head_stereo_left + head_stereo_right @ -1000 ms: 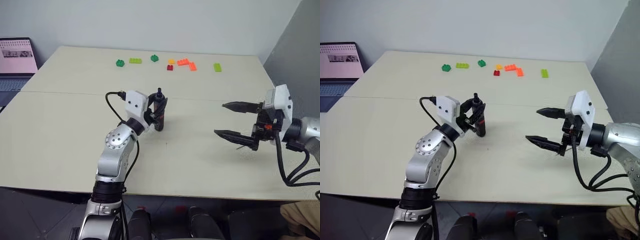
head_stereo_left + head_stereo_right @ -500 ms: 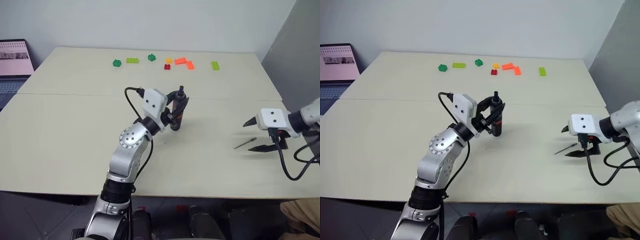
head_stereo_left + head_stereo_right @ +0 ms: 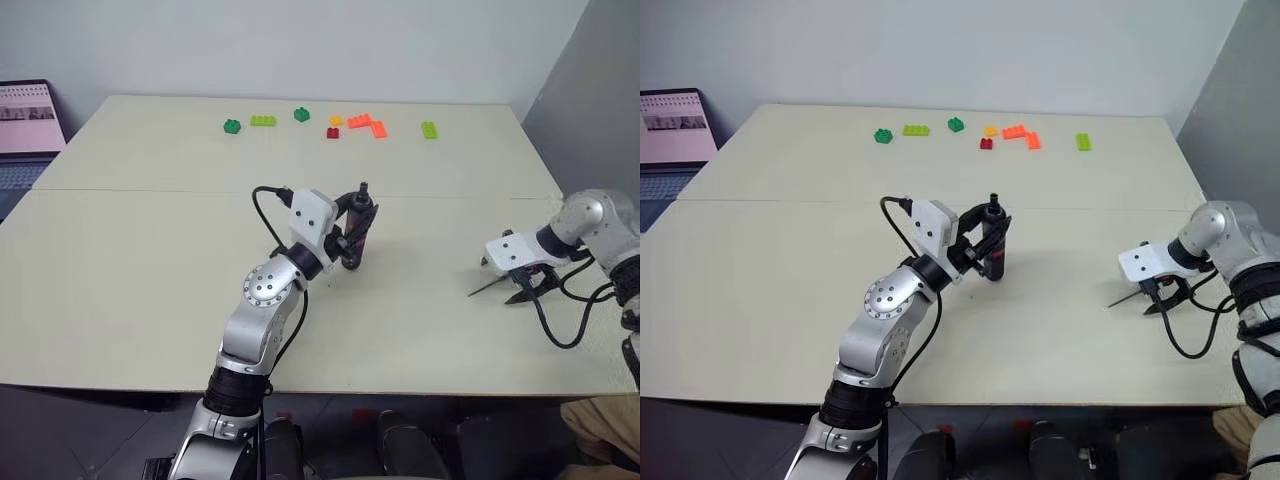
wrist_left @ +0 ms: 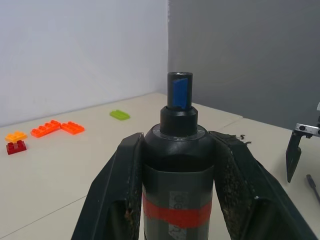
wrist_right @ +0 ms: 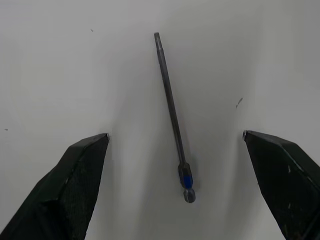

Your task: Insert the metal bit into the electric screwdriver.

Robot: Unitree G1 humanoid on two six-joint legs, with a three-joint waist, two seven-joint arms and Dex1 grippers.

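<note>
I will next grab the bit's body [image 5: 178, 147] with my right gripper, right beside the bit's thick end, because that thick end is by the blue band [image 5: 185, 177].
The electric screwdriver [image 3: 357, 238], black with a red band, stands upright above the middle of the table, its open socket end up. My left gripper [image 3: 352, 230] is shut on its body; both fingers [image 4: 117, 190] press the sides of the screwdriver [image 4: 177, 165]. The metal bit [image 5: 172, 112], a thin grey rod with a blue band near one end, lies flat on the table at the right [image 3: 488, 288]. Just above it, my right gripper [image 5: 174, 136] points down, open, with the bit between its fingers and touching neither.
Several coloured toy bricks [image 3: 330, 125] lie in a row at the far side of the table. A laptop [image 3: 25, 110] stands off the table's left edge. The bit lies near the table's right edge [image 3: 590, 330], with a grey wall beyond.
My right gripper has swung from level to pointing down and dropped to the right, over the bit. The left gripper with the screwdriver has shifted a little to the right.
</note>
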